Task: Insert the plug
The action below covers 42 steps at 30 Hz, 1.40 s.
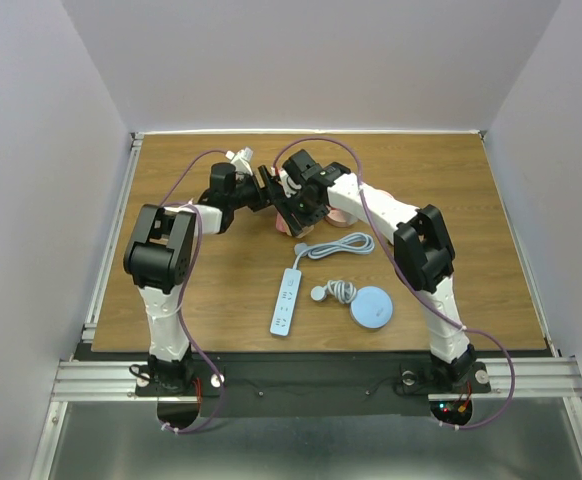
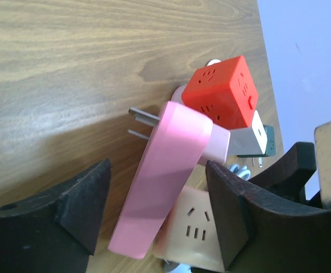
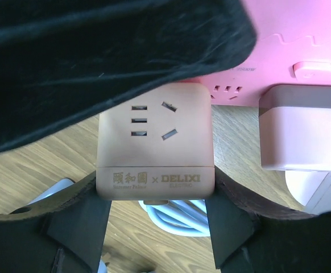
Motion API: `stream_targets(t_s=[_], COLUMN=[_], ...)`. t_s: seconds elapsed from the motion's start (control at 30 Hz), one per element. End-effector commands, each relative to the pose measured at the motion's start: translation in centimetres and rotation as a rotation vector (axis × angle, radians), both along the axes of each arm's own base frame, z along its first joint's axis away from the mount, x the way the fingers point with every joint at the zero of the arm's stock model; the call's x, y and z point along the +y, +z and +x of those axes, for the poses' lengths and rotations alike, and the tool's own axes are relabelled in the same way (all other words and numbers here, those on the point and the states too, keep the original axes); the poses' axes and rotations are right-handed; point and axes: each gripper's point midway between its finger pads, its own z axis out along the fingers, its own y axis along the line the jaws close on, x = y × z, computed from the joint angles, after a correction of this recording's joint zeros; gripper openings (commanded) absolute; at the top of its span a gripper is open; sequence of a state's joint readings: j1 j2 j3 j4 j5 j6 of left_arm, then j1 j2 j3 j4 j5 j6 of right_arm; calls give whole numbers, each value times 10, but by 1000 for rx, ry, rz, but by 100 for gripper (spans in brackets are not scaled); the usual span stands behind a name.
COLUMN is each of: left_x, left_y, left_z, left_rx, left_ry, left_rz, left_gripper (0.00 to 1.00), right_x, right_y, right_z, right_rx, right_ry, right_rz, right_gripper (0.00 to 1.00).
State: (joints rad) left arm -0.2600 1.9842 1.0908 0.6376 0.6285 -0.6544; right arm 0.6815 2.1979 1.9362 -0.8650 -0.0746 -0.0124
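The fingers of my left gripper reach down past the top edge of the pink plug, so my left gripper should close on the pink plug.
A pink flat plug [image 2: 168, 170] with two metal prongs [image 2: 143, 120] stands tilted on the wood, leaning against a beige cube socket [image 2: 197, 227]. My left gripper [image 2: 158, 176] is open, its jaws wide on either side of the pink plug with a gap on the left. My right gripper [image 3: 156, 190] is shut on the beige cube socket [image 3: 154, 136], both fingers [image 3: 77, 222] pressed to its sides. The pink plug shows behind it [image 3: 290, 45]. In the top view both grippers meet at the table's back centre, left [image 1: 269, 187] and right [image 1: 293, 212].
A red cube socket [image 2: 222, 91] and a grey-white adapter [image 2: 256, 136] sit just beyond the pink plug. A white power strip [image 1: 286, 300], a coiled grey cable [image 1: 341, 245] and a blue round device [image 1: 373, 306] lie nearer the arm bases.
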Motion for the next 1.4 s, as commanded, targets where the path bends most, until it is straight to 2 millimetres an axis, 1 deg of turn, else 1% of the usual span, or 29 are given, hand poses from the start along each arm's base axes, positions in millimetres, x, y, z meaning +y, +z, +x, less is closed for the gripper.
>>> stream_targets(t_s=[0.0,0.07,0.1,0.17,0.2,0.27,0.3,0.33,0.4,0.53,0.57,0.6,0.63,0.67,0.73,0.77,0.8,0.83,0.87,0.93,1.0,1.03,1.07,1.13,1.2,1.23,1.27,1.3,1.37], left_x=[-6,-8,-10,-11,-11,-11,-10,-10,-9,-5,-5,-3,-2,-1,0,0,0,1,1,2,3,3,3,4,5,5,6,7,10], left_y=[25,22,22,17,15,9,5,4,2,-2,-4,-7,-8,-10,-13,-14,-15,-16,-17,-19,-19,-18,-19,-20,-20,-20,-20,-21,-22], left_z=[14,13,12,11,10,8,5,4,2,-3,-4,-6,-7,-7,-9,-10,-10,-11,-11,-11,-12,-13,-13,-13,-13,-13,-13,-12,-12], left_rx=[-91,-83,-83,-73,-69,-58,-50,-47,-42,-44,-42,-35,-32,-29,-20,-17,-16,-11,-10,-3,1,4,7,11,13,17,17,21,25], left_ry=[-35,-53,-66,-72,-77,-79,-80,-82,-82,-67,-66,-63,-62,-57,-56,-57,-56,-54,-52,-52,-54,-62,-61,-60,-64,-64,-66,-65,-63], left_rz=[-22,-28,-33,-37,-37,-34,-31,-31,-29,-12,-8,-4,-3,-1,2,2,3,4,3,-1,-13,-22,-28,-38,-41,-45,-49,-51,-57], left_gripper=[68,56,45,36,27,19,12,8,0,0,0,0,0,0,0,0,0,0,0,0,0,0,0,0,0,0,0,0,0], right_x=[8,8,10,11,11,11,10,11,11,10,10,12,10,11,15,13,13,16,14,13,12,11,11,11,12,15,12,14,13], right_y=[10,10,12,13,13,16,17,18,21,27,25,32,29,41,50,47,51,67,63,75,76,80,81,81,80,81,74,79,75], right_z=[3,4,3,4,5,7,10,10,12,19,19,23,22,22,26,23,24,27,24,27,27,27,26,23,21,20,17,17,14], right_rx=[5,4,2,1,0,-11,-19,-22,-33,-57,-60,-83,-83,-106,-143,-140,-155,-196,-195,-236,-258,-272,-273,-278,-277,-277,-269,-288,-303], right_ry=[17,15,19,18,16,9,0,-1,-8,-55,-59,-68,-74,-77,-82,-81,-81,-79,-75,-76,-77,-76,-77,-65,-45,-35,-28,-17,23], right_rz=[40,40,44,46,48,46,46,46,46,50,49,70,69,91,127,128,139,176,173,196,204,209,214,224,231,247,241,259,260], right_gripper=[0,0,1,0,0,0,1,1,5,24,28,33,41,46,51,59,61,66,69,73,76,78,83,86,89,89,89,89,89])
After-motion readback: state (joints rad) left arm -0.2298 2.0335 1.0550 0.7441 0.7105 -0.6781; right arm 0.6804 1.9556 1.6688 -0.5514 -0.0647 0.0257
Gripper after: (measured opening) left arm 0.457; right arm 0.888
